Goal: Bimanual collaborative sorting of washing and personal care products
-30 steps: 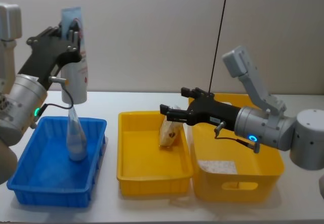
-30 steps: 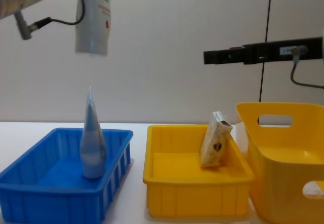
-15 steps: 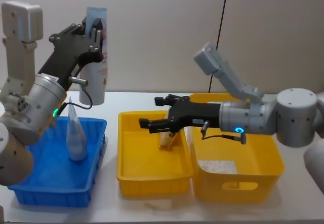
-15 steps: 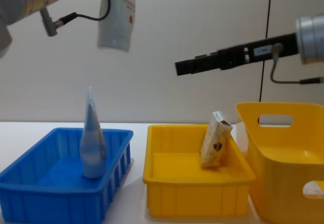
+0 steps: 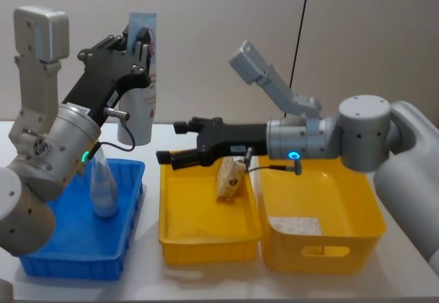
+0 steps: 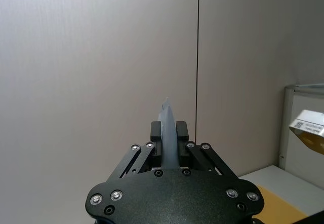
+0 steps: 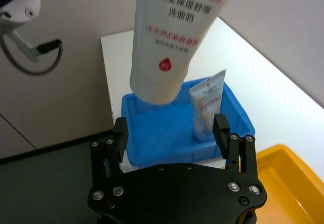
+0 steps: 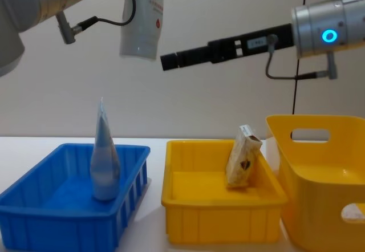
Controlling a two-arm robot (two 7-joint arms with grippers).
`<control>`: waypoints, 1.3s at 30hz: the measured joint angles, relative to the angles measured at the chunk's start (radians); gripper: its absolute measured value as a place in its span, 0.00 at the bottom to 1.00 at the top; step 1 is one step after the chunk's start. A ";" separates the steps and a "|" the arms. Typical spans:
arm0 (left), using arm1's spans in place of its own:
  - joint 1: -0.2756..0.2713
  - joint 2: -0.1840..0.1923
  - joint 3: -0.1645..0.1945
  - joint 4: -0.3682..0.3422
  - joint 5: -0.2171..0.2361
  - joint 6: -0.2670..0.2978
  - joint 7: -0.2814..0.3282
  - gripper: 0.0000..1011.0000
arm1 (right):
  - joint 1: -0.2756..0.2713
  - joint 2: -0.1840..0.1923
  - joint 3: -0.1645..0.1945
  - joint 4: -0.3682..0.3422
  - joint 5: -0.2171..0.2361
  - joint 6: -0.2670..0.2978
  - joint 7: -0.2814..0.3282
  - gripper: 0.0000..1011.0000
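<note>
My right gripper grabs the tube by its lower body near the cap point(image 5: 136, 119) next, to take it over for sorting into the large yellow bin point(image 5: 319, 210).
My left gripper point(image 5: 134, 42) is shut on the crimped end of a pale blue and white squeeze tube point(image 5: 140, 90), which hangs cap down above the far right of the blue bin point(image 5: 41, 248). The crimp shows between the fingers point(image 6: 167, 133), and the tube also shows from the chest point(image 8: 142, 18). My right gripper point(image 5: 173, 142) is open, reaching left at the level of the tube's lower half and just to its right. Its camera looks straight at the tube point(image 7: 172, 36). A second tube point(image 5: 103, 186) point(image 8: 104, 161) stands in the blue bin.
A shallow yellow bin point(image 5: 206, 241) stands in the middle with a tan and white pack point(image 5: 230, 176) point(image 8: 242, 158) leaning on its right wall. A deeper yellow bin point(image 5: 322, 248) sits to the right, with a flat white item point(image 5: 295, 225) on its floor.
My right arm has stretched well to the left, over the shallow yellow bin, up to the hanging tube. My left gripper has carried the tube a little to the right.
</note>
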 joint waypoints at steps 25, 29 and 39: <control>0.005 0.006 -0.001 -0.002 -0.008 -0.006 0.008 0.16 | 0.244 -0.215 -0.015 0.471 0.069 -0.175 0.150 0.99; 0.004 0.005 -0.002 0.000 -0.007 -0.009 0.011 0.15 | 0.276 -0.242 -0.014 0.539 0.078 -0.195 0.173 0.94; 0.002 0.002 -0.004 0.002 -0.005 -0.013 0.014 0.15 | 0.326 -0.283 -0.012 0.642 0.089 -0.227 0.208 0.68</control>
